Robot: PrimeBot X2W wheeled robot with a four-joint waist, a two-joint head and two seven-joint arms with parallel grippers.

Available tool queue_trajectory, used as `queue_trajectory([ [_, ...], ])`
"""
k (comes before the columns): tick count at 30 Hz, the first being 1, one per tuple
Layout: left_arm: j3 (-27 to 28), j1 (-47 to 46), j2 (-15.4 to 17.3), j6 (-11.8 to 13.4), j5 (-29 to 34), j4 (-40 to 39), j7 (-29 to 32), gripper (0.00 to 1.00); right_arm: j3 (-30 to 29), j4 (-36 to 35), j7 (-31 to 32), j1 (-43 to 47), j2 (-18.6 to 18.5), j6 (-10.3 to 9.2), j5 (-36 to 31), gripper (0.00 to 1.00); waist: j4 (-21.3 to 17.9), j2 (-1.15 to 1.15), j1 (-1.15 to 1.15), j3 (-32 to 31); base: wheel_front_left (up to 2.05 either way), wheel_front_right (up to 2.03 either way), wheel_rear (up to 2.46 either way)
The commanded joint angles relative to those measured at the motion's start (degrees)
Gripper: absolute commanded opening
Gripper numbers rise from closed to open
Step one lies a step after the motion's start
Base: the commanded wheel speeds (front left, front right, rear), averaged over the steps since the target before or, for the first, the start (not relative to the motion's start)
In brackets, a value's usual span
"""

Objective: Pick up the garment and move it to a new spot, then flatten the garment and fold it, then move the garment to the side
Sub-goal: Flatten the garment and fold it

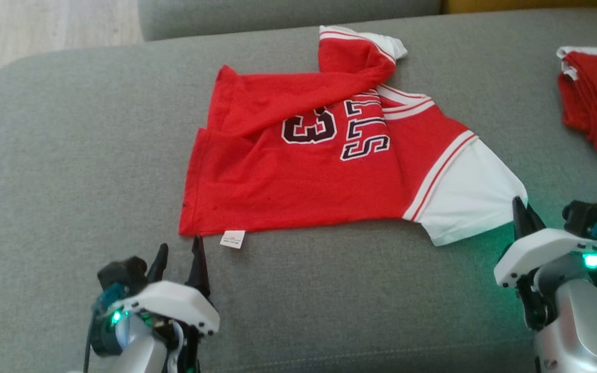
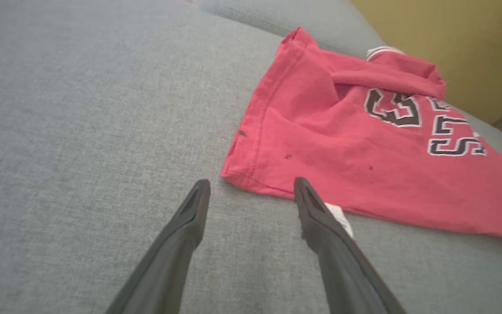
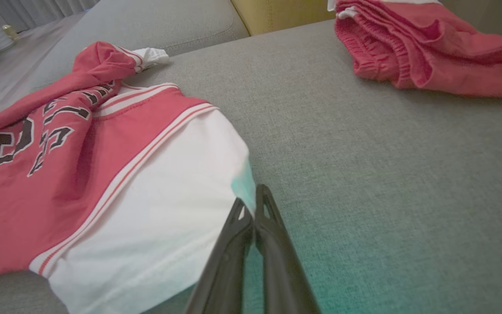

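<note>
I should next grab the free hem corner (image 1: 185,229) beside the small white label with my left gripper, because the far side of the jersey is still folded over and the jersey (image 1: 278,189) needs to be flattened.
The garment (image 1: 303,176) is a red jersey with dark lettering and white sleeves, spread on the grey sofa cushion (image 1: 70,155) with its far side folded over the front. My left gripper (image 1: 180,242) stands open just short of the near left hem corner, beside the small white label (image 1: 232,239). In the left wrist view the open left gripper (image 2: 251,182) frames that corner of the garment (image 2: 364,174) without touching it. My right gripper (image 1: 519,204) is shut on the edge of the near white sleeve. The right wrist view shows the right gripper (image 3: 253,198) pinching the garment's (image 3: 59,174) sleeve rim.
A second red garment (image 1: 596,103) lies bunched at the cushion's right edge, also the second red garment (image 3: 429,56) in the right wrist view. Another grey seat cushion (image 1: 278,15) runs along the far side. Pale floor (image 1: 44,26) shows beyond the left corner.
</note>
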Motion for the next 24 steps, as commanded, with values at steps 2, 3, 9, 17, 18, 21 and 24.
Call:
queue_trajectory([
  [2,2.46,-4.16,0.16,1.04,-0.52,0.42,1.27,1.0,2.06,-3.18,0.1,-1.06,-0.71,0.37,0.9,0.0,-0.93,0.0,0.0,1.27,0.0,0.0,0.0],
  [3,2.58,-4.78,0.22,1.18,-0.71,1.17,1.88,1.0,2.43,-3.61,0.12,-1.15,-0.65,0.37,1.12,0.0,-1.1,0.0,0.0,1.6,0.0,0.0,0.0],
  [9,3.19,-7.82,0.75,1.33,-1.32,4.05,3.28,1.0,4.47,-5.08,-0.01,-1.64,-0.46,0.37,2.36,0.0,-1.75,0.0,0.0,3.04,0.0,0.0,0.0],
  [17,2.29,-10.13,1.12,1.34,-2.06,7.48,7.49,0.47,6.57,-5.9,-0.61,-2.31,-0.28,0.37,3.57,0.0,-2.6,0.0,0.0,4.05,0.0,0.0,0.0],
  [18,2.19,-10.21,1.16,1.31,-2.07,7.56,7.64,0.42,6.7,-5.95,-0.65,-2.34,-0.27,0.37,3.62,0.0,-2.66,0.0,0.0,4.07,0.0,0.0,0.0],
  [21,1.58,-10.35,1.25,1.04,-2.12,8.03,8.58,0.0,7.21,-5.99,-0.76,-2.5,-0.34,0.37,3.87,0.0,-2.84,0.0,0.0,4.05,0.0,0.0,0.0],
  [24,1.33,-10.48,1.17,0.53,-2.53,7.99,8.54,0.0,8.09,-6.02,-0.96,-2.76,-0.53,0.37,4.18,0.0,-2.93,0.0,0.0,4.0,0.0,0.0,0.0],
])
